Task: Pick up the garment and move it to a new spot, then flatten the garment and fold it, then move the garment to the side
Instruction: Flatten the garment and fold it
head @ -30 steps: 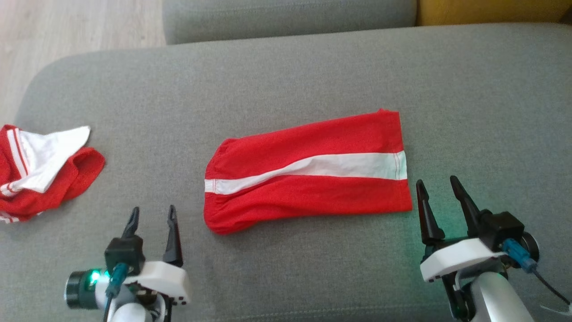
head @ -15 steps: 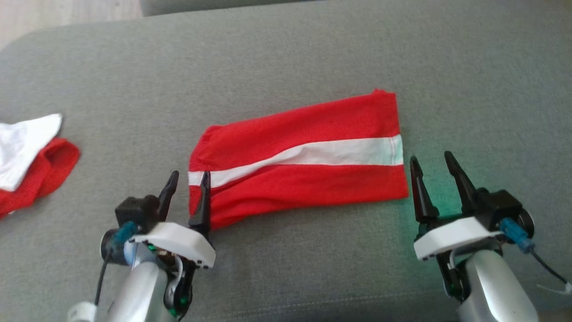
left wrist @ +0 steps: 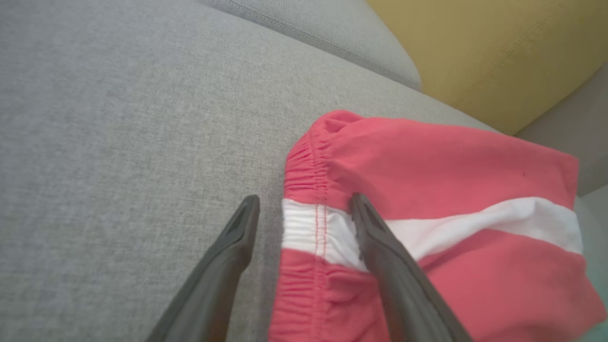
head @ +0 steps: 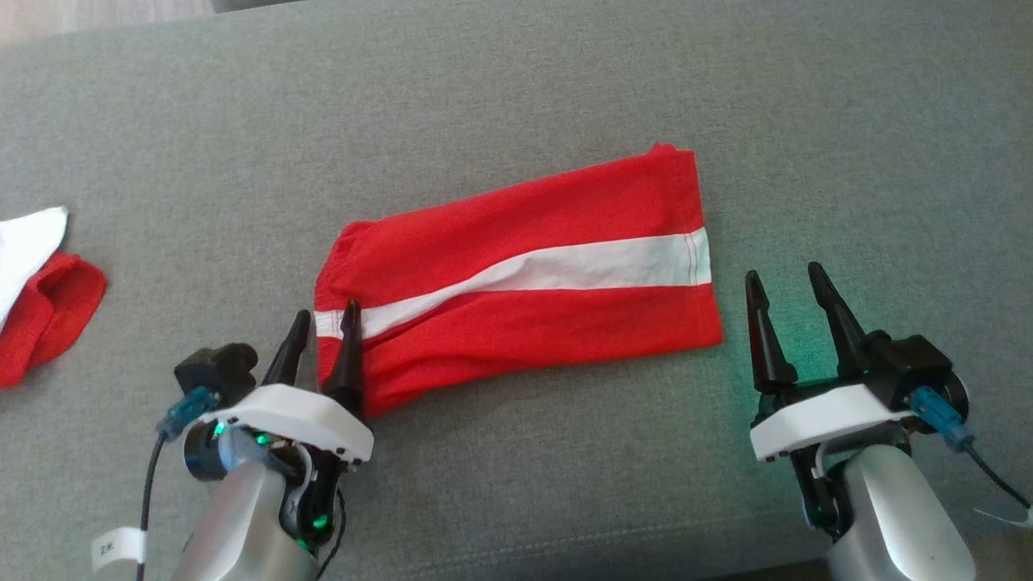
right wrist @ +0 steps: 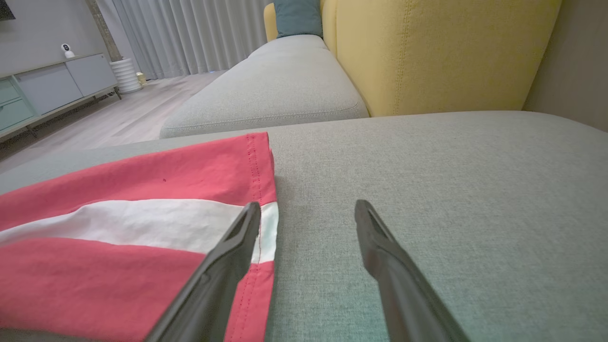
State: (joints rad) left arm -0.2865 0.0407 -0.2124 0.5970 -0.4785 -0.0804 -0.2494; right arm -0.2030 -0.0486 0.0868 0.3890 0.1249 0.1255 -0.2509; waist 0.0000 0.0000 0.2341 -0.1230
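Note:
My left gripper needs to pinch the folded red piece (head: 516, 274) next by its gathered elastic end (head: 330, 323), where the piece's edge puckers up, as the piece lies flat on the cushion.
The garment (head: 40, 311), red with a white part, lies bunched at the head view's left edge, partly cut off. At the cushion's centre lies a flat folded red piece (head: 516, 274) with a white band and a gathered elastic end (left wrist: 304, 161). My left gripper (head: 325, 313) is open at that gathered end: in the left wrist view (left wrist: 305, 199) one finger is over the cloth, the other over bare cushion. My right gripper (head: 784, 272) is open just right of the piece's hemmed end (right wrist: 259, 161), and in the right wrist view (right wrist: 308, 204) its left finger overlaps the hem.
Everything rests on a wide grey sofa cushion (head: 516, 97). A second grey cushion (right wrist: 270, 95) and a yellow backrest (right wrist: 441, 52) stand beyond it. Wooden floor (right wrist: 118, 118) and a low cabinet (right wrist: 52, 85) lie further off.
The head camera has tilted, shifting the whole picture. My left gripper has moved right and forward to the folded red piece's gathered end. The right gripper keeps its place beside the hem.

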